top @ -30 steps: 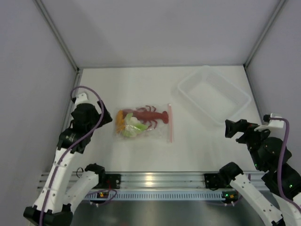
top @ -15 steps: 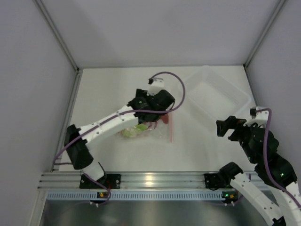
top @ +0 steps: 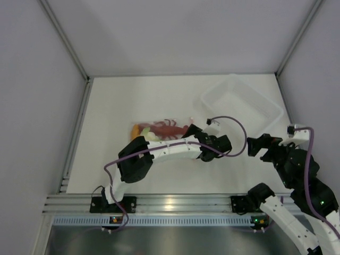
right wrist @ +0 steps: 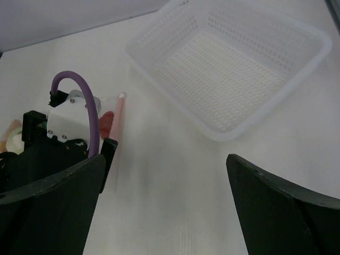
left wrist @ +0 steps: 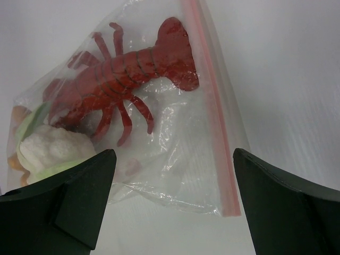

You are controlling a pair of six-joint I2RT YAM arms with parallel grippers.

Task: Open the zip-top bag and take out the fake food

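Note:
I should grab the bag with my left gripper next, at the near end of its pink-red zip, so the far end of the zip is left for my right gripper to open.
The zip-top bag (left wrist: 180, 154) lies flat on the table with its pink-red zip strip (left wrist: 215, 122) on the right side. Inside it are a red lobster (left wrist: 122, 79), a white-and-green leafy piece (left wrist: 50, 151) and an orange piece (left wrist: 18, 114). The bag also shows in the top view (top: 159, 130), partly under my left arm. My left gripper (left wrist: 174, 156) is open just above the bag's near edge by the zip end; it sits at the bag's right side in the top view (top: 195, 135). My right gripper (right wrist: 164, 159) is open and empty, right of the bag (top: 257, 144).
A rigid clear perforated tray (top: 223, 119) stands empty at the back right and shows in the right wrist view (right wrist: 170, 90). Grey walls close in the table on the left, back and right. My left arm lies across the table's middle.
My left arm has swung from left of the bag to its right near side and dropped low, fingers now facing the bag's near edge. My right gripper has shifted only slightly.

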